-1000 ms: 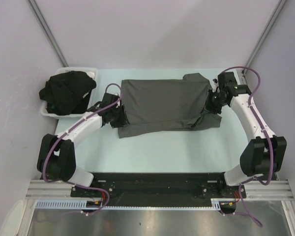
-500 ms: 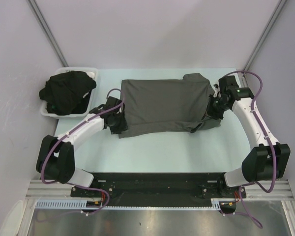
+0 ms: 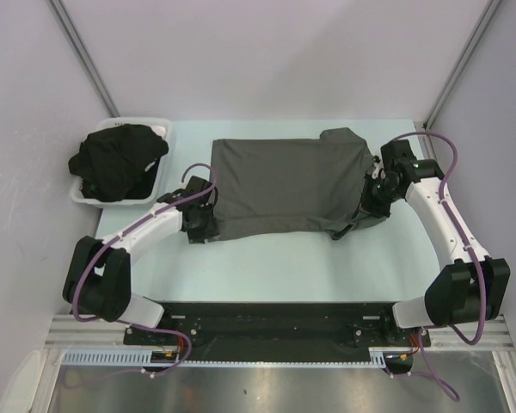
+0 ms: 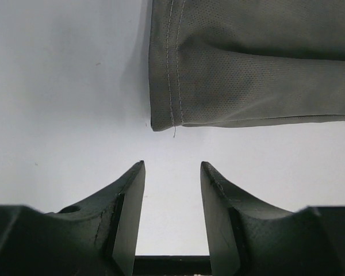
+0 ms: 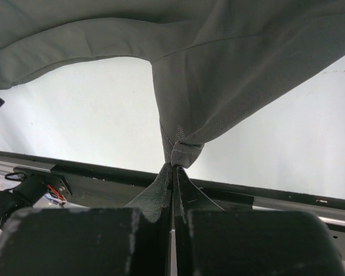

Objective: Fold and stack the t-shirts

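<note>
The near side of the charcoal grey t-shirt point(image 3: 284, 185) is to be folded over, so next the left gripper should grab the t-shirt by its near hemmed corner point(image 3: 221, 235).
A charcoal grey t-shirt point(image 3: 284, 185) lies spread across the middle of the table. My left gripper point(image 3: 201, 227) is open and empty above the bare table, just short of the shirt's near-left hemmed corner point(image 4: 164, 118). In the left wrist view the gripper point(image 4: 172, 172) has nothing between its fingers. My right gripper point(image 3: 368, 203) is shut on a bunched bit of the shirt's right side point(image 5: 183, 150) and holds it lifted off the table; the jaws point(image 5: 173, 168) are pressed together. Black t-shirts point(image 3: 119, 161) lie heaped in the tray.
A white plastic tray point(image 3: 151, 122) stands at the back left corner. Frame posts rise at both back corners. The black base rail point(image 3: 267, 314) runs along the near edge. The right arm's cable point(image 3: 439, 142) loops by the right edge.
My left gripper has slid toward the near edge along the shirt's left side and now sits off its corner. My right gripper has shifted slightly nearer with the cloth, and the shirt's near edge is drawn into a point where it is held.
</note>
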Robot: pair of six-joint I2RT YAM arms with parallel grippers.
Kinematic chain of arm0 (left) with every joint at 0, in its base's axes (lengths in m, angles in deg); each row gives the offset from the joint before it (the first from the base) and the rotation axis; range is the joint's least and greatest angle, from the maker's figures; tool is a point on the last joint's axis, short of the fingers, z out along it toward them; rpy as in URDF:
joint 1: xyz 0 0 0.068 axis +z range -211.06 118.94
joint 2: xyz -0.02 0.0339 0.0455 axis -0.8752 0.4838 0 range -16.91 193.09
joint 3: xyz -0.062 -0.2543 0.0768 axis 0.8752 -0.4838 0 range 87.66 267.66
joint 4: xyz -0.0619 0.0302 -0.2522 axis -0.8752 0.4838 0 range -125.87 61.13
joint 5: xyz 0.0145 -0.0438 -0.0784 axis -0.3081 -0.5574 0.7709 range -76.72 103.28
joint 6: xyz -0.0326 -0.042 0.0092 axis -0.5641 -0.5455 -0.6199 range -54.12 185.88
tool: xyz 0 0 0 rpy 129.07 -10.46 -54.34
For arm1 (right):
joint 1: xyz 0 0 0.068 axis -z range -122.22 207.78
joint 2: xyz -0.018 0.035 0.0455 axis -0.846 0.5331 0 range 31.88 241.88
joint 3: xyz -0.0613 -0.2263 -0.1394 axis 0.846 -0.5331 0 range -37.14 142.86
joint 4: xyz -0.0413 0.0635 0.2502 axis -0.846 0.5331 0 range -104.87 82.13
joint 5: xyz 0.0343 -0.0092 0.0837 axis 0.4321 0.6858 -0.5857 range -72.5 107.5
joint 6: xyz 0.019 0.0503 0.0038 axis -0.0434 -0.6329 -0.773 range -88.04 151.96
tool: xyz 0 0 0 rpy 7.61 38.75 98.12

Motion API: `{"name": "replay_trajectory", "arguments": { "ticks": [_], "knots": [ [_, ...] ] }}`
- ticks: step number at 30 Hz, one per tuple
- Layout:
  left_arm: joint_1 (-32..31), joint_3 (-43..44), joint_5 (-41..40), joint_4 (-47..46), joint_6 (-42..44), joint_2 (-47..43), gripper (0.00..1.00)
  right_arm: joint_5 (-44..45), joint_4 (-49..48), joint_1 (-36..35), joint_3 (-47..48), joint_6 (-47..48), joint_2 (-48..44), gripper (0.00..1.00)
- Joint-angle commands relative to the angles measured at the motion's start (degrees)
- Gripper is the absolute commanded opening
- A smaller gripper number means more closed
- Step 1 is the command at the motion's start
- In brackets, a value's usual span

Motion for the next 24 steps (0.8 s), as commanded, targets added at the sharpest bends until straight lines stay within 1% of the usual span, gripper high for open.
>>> {"name": "replay_trajectory", "arguments": {
  "ticks": [1,11,24],
  "knots": [
    [-0.4,0.0,-1.5,-2.0,-1.5,0.8,0.49,-1.6,-0.4,-0.3,0.0,-0.2,-0.6,0.00],
    [-0.5,1.7,-2.4,-5.4,0.2,5.6,0.49,-2.3,-1.0,-0.4,0.0,-0.2,0.2,0.00],
    [-0.4,1.5,-3.0,-8.4,2.0,8.2,0.49,-1.6,0.3,-0.5,0.1,-0.2,0.2,0.00]
  ]
}}
